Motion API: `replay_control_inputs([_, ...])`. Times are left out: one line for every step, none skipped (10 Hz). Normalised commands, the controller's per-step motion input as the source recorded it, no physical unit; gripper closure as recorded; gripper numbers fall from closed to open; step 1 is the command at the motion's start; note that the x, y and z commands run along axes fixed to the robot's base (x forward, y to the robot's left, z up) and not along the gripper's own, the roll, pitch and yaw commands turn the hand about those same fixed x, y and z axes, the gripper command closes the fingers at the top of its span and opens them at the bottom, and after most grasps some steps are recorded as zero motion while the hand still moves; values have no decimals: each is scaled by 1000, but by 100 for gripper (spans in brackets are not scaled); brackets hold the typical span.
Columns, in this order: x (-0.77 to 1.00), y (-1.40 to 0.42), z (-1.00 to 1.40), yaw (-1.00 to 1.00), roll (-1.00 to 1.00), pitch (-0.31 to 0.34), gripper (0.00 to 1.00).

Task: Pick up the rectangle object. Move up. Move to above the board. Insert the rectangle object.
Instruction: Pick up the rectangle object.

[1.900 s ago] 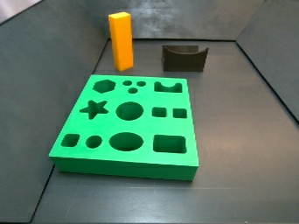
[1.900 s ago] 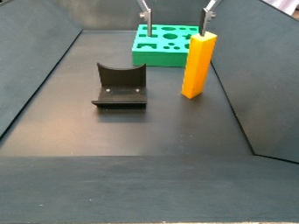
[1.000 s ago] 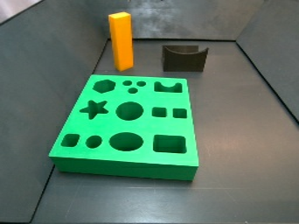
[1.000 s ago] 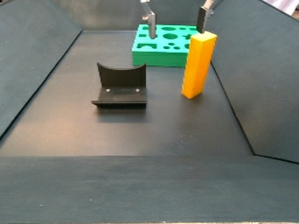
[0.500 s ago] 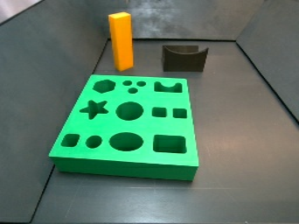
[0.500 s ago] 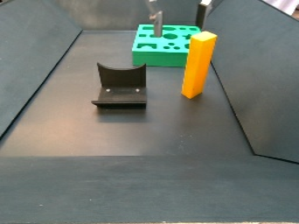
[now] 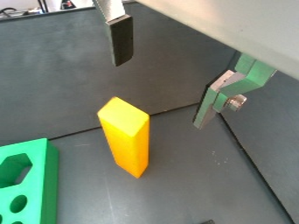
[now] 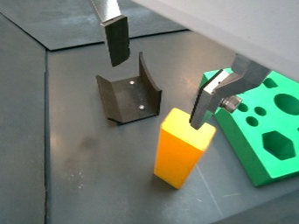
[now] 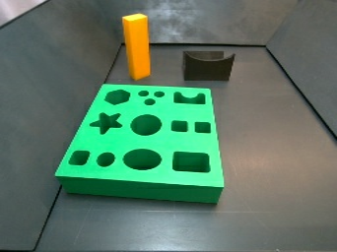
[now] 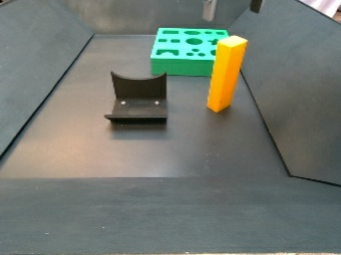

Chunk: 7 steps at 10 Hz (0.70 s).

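Observation:
I should grab the block's top (image 9: 134,19) next, so the rectangle object's lower end stays free to slot into the board (image 9: 138,189).
The rectangle object (image 9: 136,44) is a tall orange-yellow block that stands upright on the dark floor behind the board; it also shows in the other side view (image 10: 226,72) and in both wrist views (image 7: 126,136) (image 8: 181,149). The board (image 9: 138,189) is a bright green slab with shaped holes, also seen in a side view (image 10: 180,68) and in both wrist views (image 7: 45,184) (image 8: 260,125). My gripper (image 7: 163,83) (image 8: 160,83) is open and empty, high above the block. Only its fingertips (image 10: 206,8) show at the top edge of a side view.
The dark fixture (image 9: 207,64) with a curved notch stands beside the block, apart from it; it also shows in a side view (image 10: 136,97) and a wrist view (image 8: 128,96). Dark sloped walls close in the floor on all sides.
In a side view the gripper's fingers have moved from above the board towards the block and risen almost out of the picture. The block, board and fixture have not moved.

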Motion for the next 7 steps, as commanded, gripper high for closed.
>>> replay_control_inputs([-86, -91, -91, 126, 0, -60, 0])
replay_control_inputs([-106, -100, -274, 129, 0, -80, 0])
replay_control_inputs([0, -154, -303, 140, 0, -46, 0])
replay_control_inputs([-37, -197, -211, 131, 0, -29, 0])
replay_control_inputs([0, -289, -37, 177, 0, 0, 0])
replay_control_inputs([0, -274, 0, 174, 23, 0, 0])
replay_control_inputs([-11, -223, 0, 163, 11, 0, 0])
